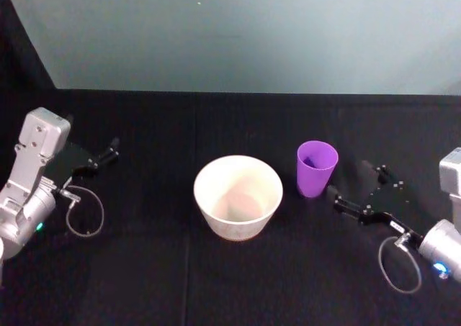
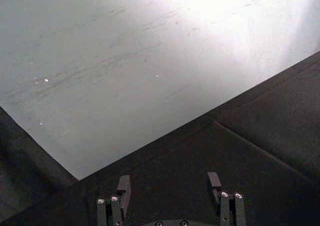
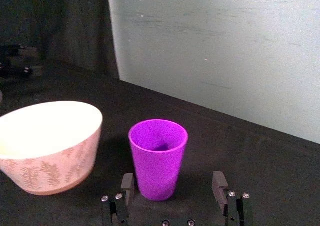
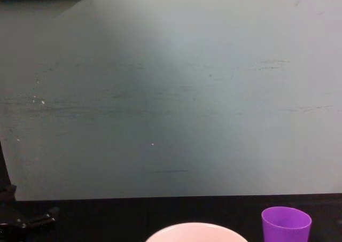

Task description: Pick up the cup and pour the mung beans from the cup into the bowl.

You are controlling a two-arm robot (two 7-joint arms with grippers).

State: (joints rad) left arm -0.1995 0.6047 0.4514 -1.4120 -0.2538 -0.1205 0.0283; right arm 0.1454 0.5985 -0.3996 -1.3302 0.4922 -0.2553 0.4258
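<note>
The cup needs its open rim [image 3: 158,123] free to pour the mung beans into the bowl, so my right gripper will reach the cup and grab its side [image 3: 157,172].
The purple cup [image 1: 317,168] stands upright on the black table, just right of the bowl [image 1: 238,196]. Its inside is dark at the bottom, and I cannot make out the mung beans. The bowl is wide and pale, with a leaf pattern on its outer wall [image 3: 47,171]. My right gripper [image 1: 354,183] is open, low over the table, right of the cup. In the right wrist view the cup [image 3: 158,158] stands just ahead of the open gripper [image 3: 173,183], in line with the gap between its fingers and untouched. My left gripper [image 1: 104,153] is parked at the far left, open [image 2: 169,183] and holding nothing.
A grey-green wall [image 4: 171,92] rises behind the table's far edge. The chest view shows the cup [image 4: 286,223] at the lower right, the bowl's rim [image 4: 195,230] at the bottom centre and the left gripper [image 4: 26,219] at the lower left. Cable loops [image 1: 400,265] hang off both wrists.
</note>
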